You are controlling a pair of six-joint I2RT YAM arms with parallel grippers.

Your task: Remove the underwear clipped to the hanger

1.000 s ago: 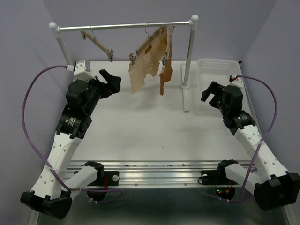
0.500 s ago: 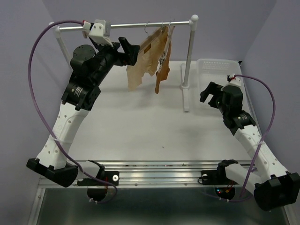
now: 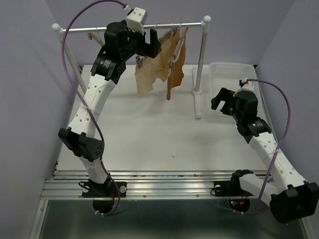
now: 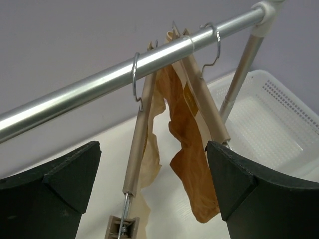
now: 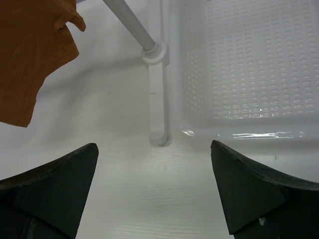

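Next, my left gripper grips the hanger's bar (image 4: 135, 153) between wire hook and clip, which leaves the clips free to remove the underwear (image 4: 152, 157).
The pale beige underwear (image 3: 146, 75) hangs from its light-wood hanger (image 3: 158, 46) on the metal rail (image 3: 169, 26). In the left wrist view the hanger's bar (image 4: 136, 144) slopes down from its wire hook (image 4: 135, 74) to a clip (image 4: 122, 226), with the underwear (image 4: 152, 157) behind it. My left gripper (image 3: 151, 45) is open and empty, raised to rail height just left of the hanger; in its own view the gripper (image 4: 154, 199) has the bar between its fingers without touching it. My right gripper (image 3: 222, 99) is open and empty, low above the table.
An orange-brown garment (image 3: 175, 67) on a like hanger (image 4: 207, 99) hangs just right of the underwear. An empty hanger (image 3: 94, 37) hangs at the rail's left end. A white basket (image 3: 229, 72) stands at the back right beside the rack's post (image 3: 200, 64) and foot (image 5: 157, 99).
My left arm has risen up to the rail and moved right, up to the pale underwear's hanger. The right arm has barely moved.
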